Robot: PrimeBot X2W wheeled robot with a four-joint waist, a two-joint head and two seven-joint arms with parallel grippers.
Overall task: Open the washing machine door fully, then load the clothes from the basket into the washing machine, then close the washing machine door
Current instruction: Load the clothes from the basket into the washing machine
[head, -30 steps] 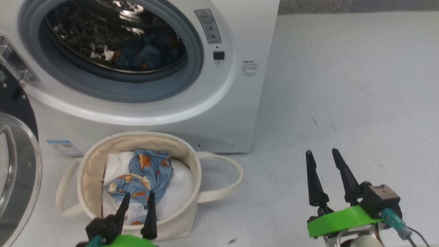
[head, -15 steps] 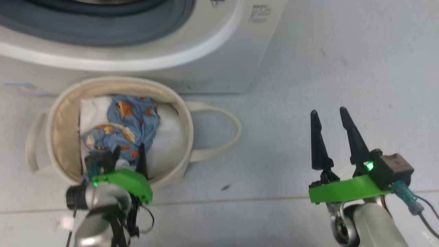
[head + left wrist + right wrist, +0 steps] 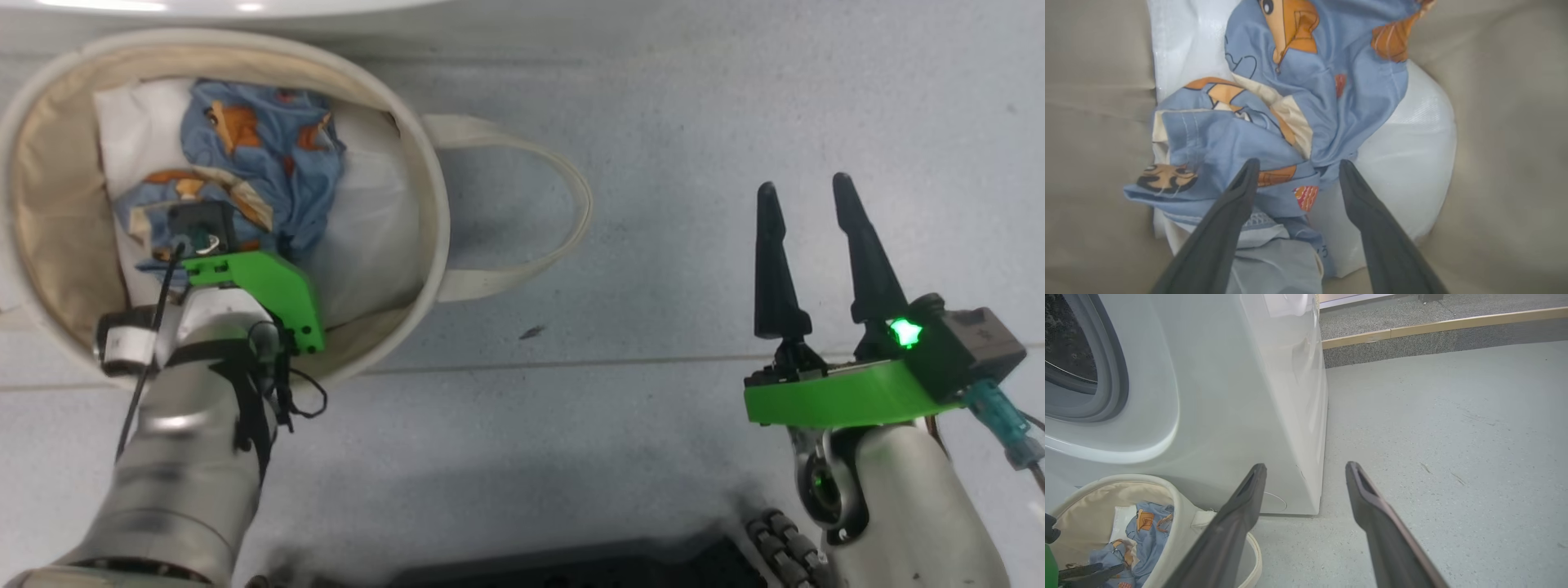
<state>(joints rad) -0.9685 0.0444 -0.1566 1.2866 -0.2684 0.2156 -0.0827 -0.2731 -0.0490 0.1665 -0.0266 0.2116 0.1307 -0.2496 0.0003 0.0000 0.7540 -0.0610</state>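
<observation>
The left gripper's next job is to grab the clothes by the bunched fold [image 3: 1288, 182] that stands up, because the rest of the fabric lies slack on the white cloth.
The cream basket [image 3: 434, 204] sits on the floor right before the white washing machine [image 3: 1229, 396], whose grey gasket [image 3: 1112, 375] shows at the left of the right wrist view. The washing machine door is out of view. Inside the basket the light-blue clothes [image 3: 1306, 102] with orange bear faces lie crumpled on a plain white cloth [image 3: 1412, 143]. My left gripper [image 3: 1296, 163] is down in the basket, open, its fingertips astride a fold of the clothes; whether they touch it I cannot tell. My right gripper [image 3: 804, 184] hovers open and empty over bare floor to the basket's right.
One basket handle [image 3: 563, 212] loops out toward my right gripper. A raised step with a tan edge [image 3: 1433, 324] runs behind the machine. My own dark base [image 3: 571, 563] shows at the head view's bottom. Grey floor [image 3: 1453, 437] lies open to the machine's right.
The head camera has tilted down, so the machine slid out of the top. My left gripper has reached forward and down into the basket over the clothes. The right gripper keeps its open pose.
</observation>
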